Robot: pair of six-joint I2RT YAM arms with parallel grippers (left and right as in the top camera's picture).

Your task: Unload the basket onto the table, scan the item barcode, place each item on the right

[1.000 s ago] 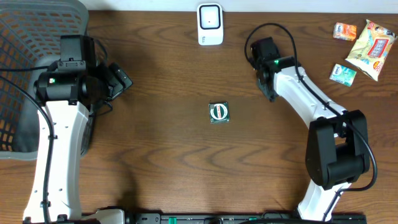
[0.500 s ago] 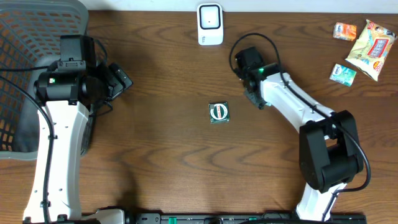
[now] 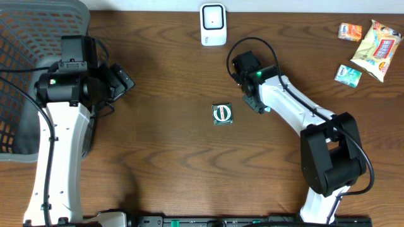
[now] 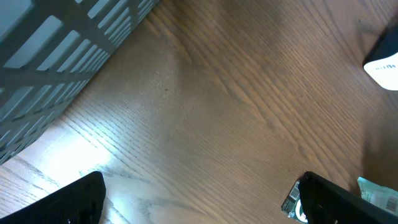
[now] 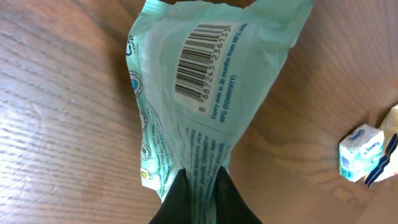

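Tabletop separates the square packet from the pale green packet, so it's too early to let go. My right gripper should stay closed and carry the pale green packet about 8 cm toward the square packet first, then open.
My right gripper [image 5: 203,194] is shut on the bottom edge of a pale green packet [image 5: 205,93]. The packet stands up in front of the wrist camera, its barcode [image 5: 202,59] facing the lens. From overhead that gripper [image 3: 254,101] hangs right of the table's middle, below and right of the white scanner [image 3: 213,24], and the arm hides most of the packet. A small dark green square packet [image 3: 222,114] lies flat on the table just left of it. My left gripper [image 3: 120,81] stands open and empty [image 4: 202,202] beside the basket.
A grey mesh basket [image 3: 31,44] fills the far left. A yellow snack bag [image 3: 379,41] and two small packets [image 3: 348,74] [image 3: 350,31] lie at the back right. The left wrist view catches the square packet's edge [image 4: 293,200] and the scanner's corner [image 4: 382,67].
My right arm has swung left, carrying the pale green packet toward the middle of the table. The left arm has not moved.
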